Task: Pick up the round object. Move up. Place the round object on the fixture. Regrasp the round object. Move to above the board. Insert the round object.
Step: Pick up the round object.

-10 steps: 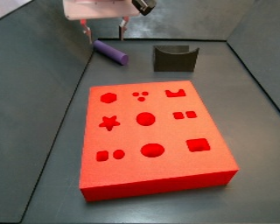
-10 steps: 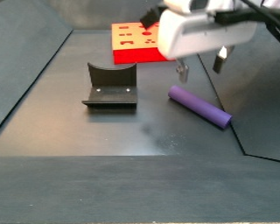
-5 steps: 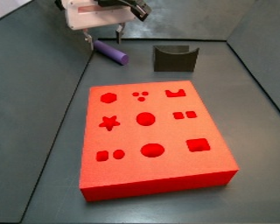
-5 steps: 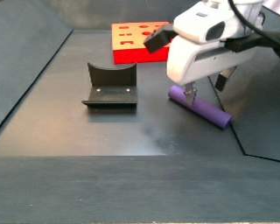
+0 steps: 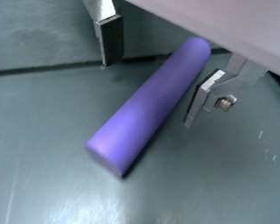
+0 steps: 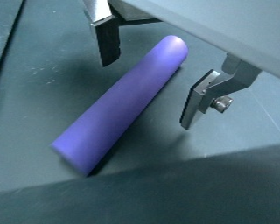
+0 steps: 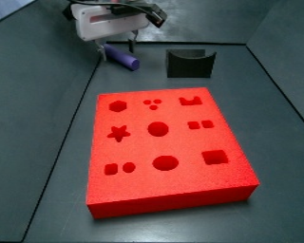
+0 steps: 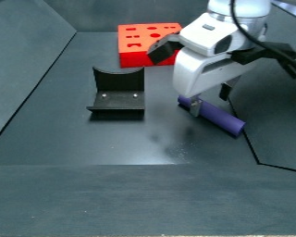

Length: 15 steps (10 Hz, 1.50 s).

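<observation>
I should grab the purple peg by its smooth round sides next. That leaves the purple peg's flat end (image 5: 108, 163) free to go into the board.
The round object (image 5: 154, 101) (image 6: 119, 101) is a smooth purple peg lying flat on the grey floor, seen in both wrist views. My gripper (image 5: 150, 89) (image 6: 149, 92) is low over it and open. One silver finger (image 5: 108, 39) stands on one side of the peg and the other finger (image 5: 205, 96) on the opposite side, with gaps to both. In both side views the gripper (image 7: 115, 44) (image 8: 206, 102) covers part of the peg (image 7: 122, 58) (image 8: 221, 119). The dark fixture (image 7: 189, 63) (image 8: 116, 90) stands empty beside it. The red board (image 7: 167, 142) (image 8: 144, 42) lies flat.
The peg lies near a sloping grey side wall (image 7: 41, 85) (image 8: 280, 111) of the enclosure. The fixture stands between the peg and the opposite wall. Dark grey floor (image 8: 126, 139) stretches in front of the fixture.
The gripper has come down from above the peg until its open fingers straddle it. The peg, fixture and board have not moved.
</observation>
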{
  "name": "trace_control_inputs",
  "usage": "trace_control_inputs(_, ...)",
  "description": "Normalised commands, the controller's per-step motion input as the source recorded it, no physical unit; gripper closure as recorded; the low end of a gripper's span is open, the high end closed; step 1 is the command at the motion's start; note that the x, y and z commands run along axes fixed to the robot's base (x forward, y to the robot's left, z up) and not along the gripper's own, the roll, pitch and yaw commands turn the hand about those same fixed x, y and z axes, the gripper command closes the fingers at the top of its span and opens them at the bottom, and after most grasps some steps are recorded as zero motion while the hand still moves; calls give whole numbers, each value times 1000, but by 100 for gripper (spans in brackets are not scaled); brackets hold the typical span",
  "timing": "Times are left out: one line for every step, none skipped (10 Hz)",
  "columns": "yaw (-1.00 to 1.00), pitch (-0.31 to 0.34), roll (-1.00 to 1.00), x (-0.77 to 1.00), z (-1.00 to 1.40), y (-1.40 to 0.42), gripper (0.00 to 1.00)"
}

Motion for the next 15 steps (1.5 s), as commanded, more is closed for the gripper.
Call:
trace_control_inputs(69,-181,-256,394,-426,-249,0)
trace_control_inputs(37,-154,-293,440,-420,-189,0)
trace_control_inputs(17,-154,-271,400,-497,-114,0)
trace_control_inputs(6,-116,-233,131,-437,0,0)
trace_control_inputs(14,-84,-203,43,-371,0,0)
trace_control_inputs(0,-79,-170,0,-317,0,0)
trace_control_inputs(0,-23,-9,-31,-54,0,0)
trace_control_inputs(0,-6,0,0,0,0,0)
trace_control_inputs(0,0,0,0,0,0,0)
trace_control_inputs(0,0,0,0,0,0,100)
trace_control_inputs(0,0,0,0,0,0,100)
trace_control_inputs(0,0,0,0,0,0,100)
trace_control_inputs(0,0,0,0,0,0,100)
trace_control_inputs(0,0,0,0,0,0,100)
trace_control_inputs(0,0,0,0,0,0,100)
